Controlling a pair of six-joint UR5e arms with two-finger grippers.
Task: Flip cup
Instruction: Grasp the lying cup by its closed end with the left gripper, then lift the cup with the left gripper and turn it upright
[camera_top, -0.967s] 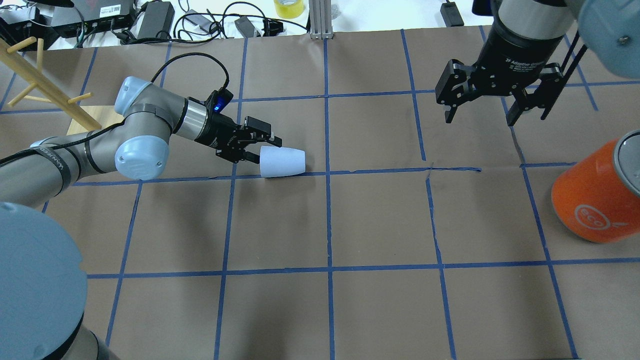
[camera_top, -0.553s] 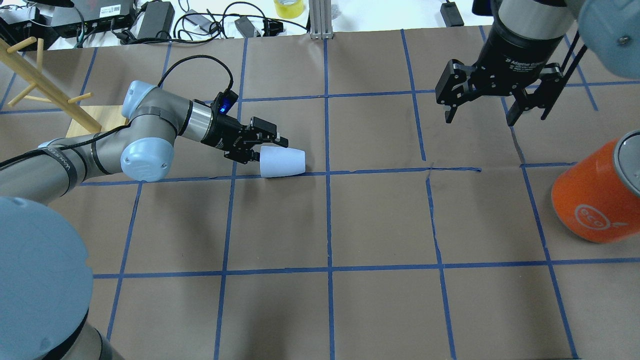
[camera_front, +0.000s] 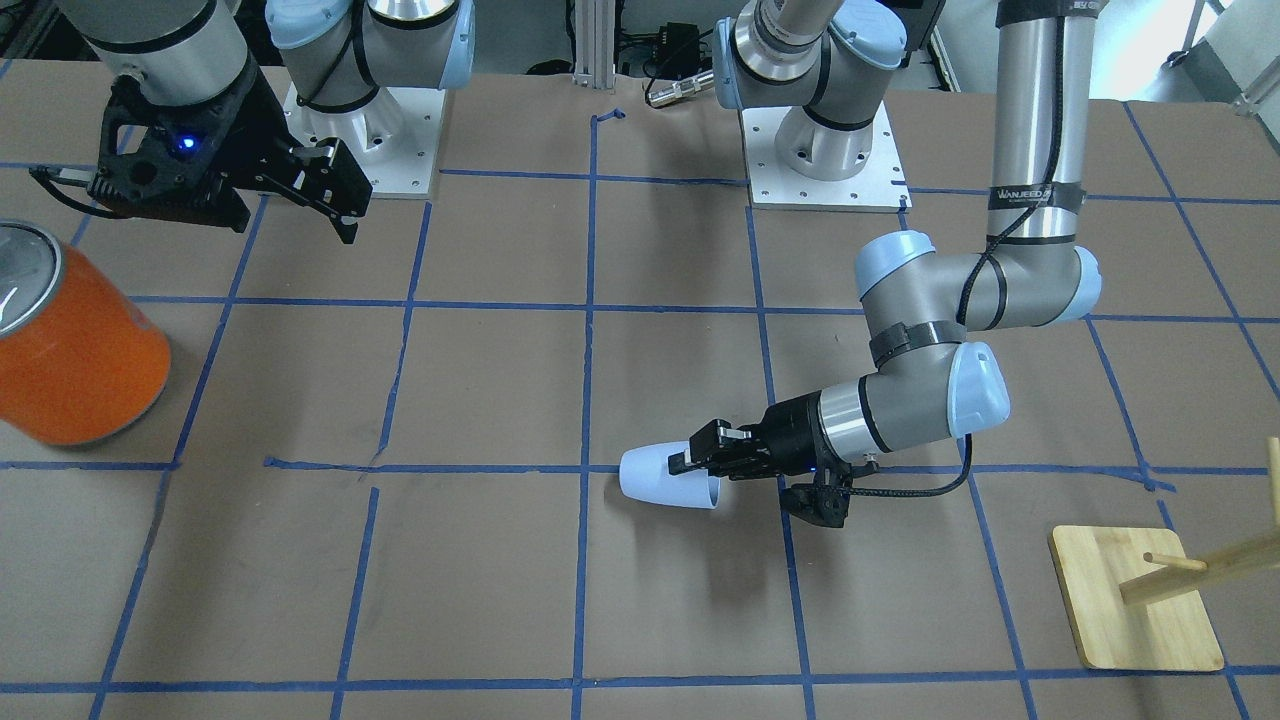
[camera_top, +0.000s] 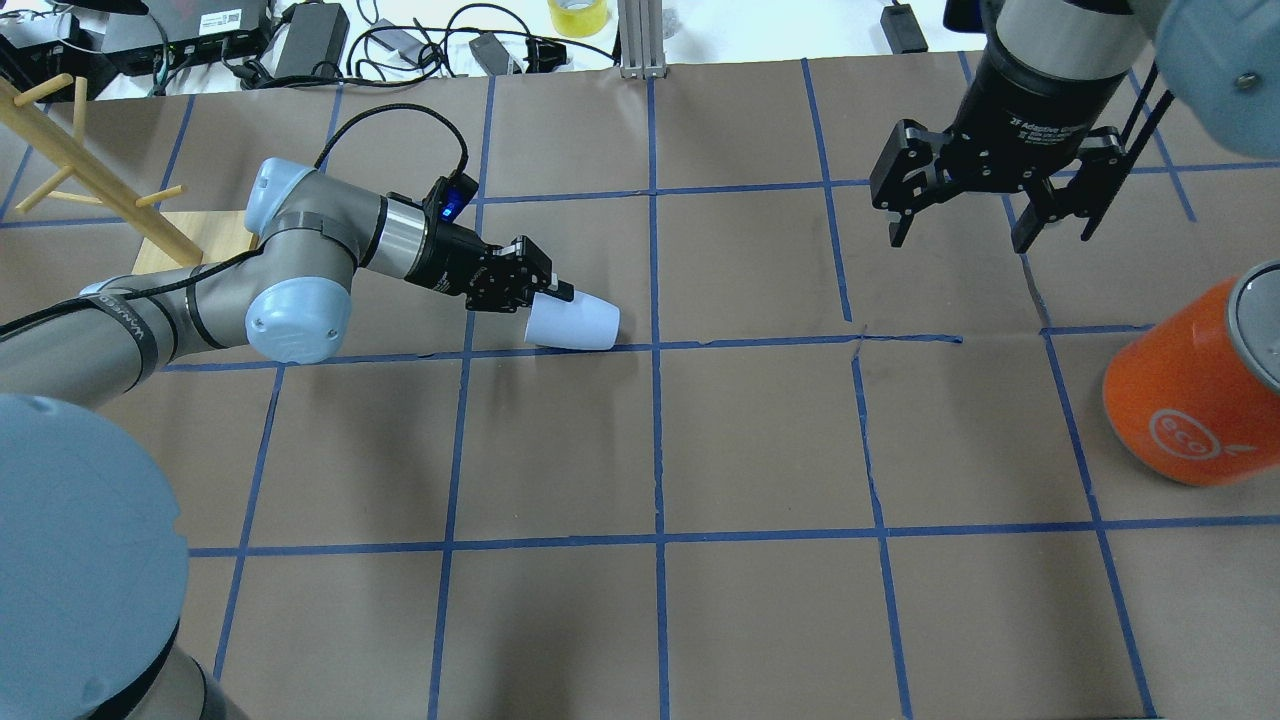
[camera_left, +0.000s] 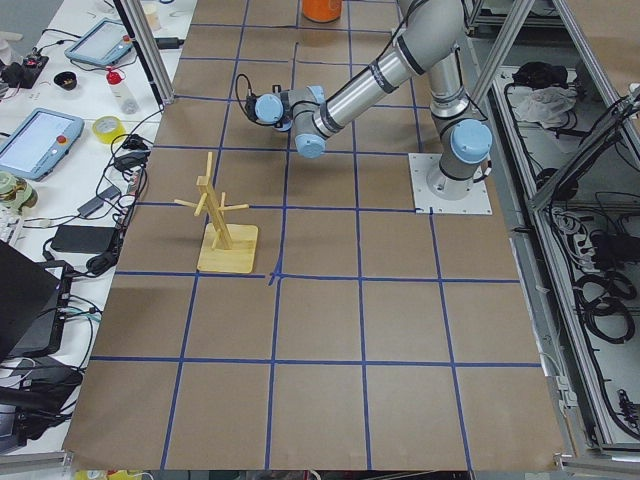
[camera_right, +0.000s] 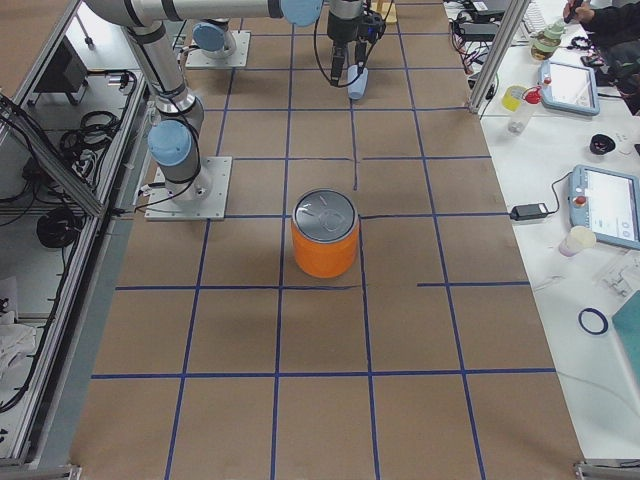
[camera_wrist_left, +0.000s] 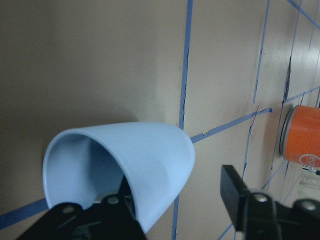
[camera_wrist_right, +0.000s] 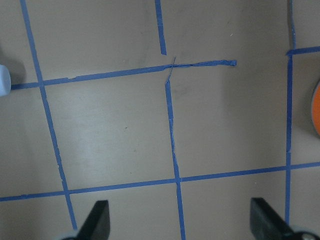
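My left gripper grabs the cup by its rim (camera_front: 716, 491) next, since the cup's round body (camera_front: 651, 473) slopes away and the cup's opening leaves space for a finger.
The pale blue cup (camera_top: 572, 322) lies on its side on the brown paper, its open rim facing my left gripper; it also shows in the front view (camera_front: 660, 478). My left gripper (camera_top: 545, 290) is partly closed and straddles the rim. In the left wrist view one finger (camera_wrist_left: 107, 212) sits inside the cup's (camera_wrist_left: 145, 160) mouth and the other finger (camera_wrist_left: 240, 192) stands outside, apart from the wall. My right gripper (camera_top: 965, 225) is open and empty, high over the far right of the table.
A large orange can with a silver top (camera_top: 1190, 390) stands at the right edge. A wooden peg rack on a square base (camera_top: 95, 180) stands at the far left behind my left arm. Cables and adapters lie beyond the far edge.
My left gripper has moved right toward the cup, and one finger now sits inside the rim. The cup has shifted slightly right and turned a little. The right arm has not moved.
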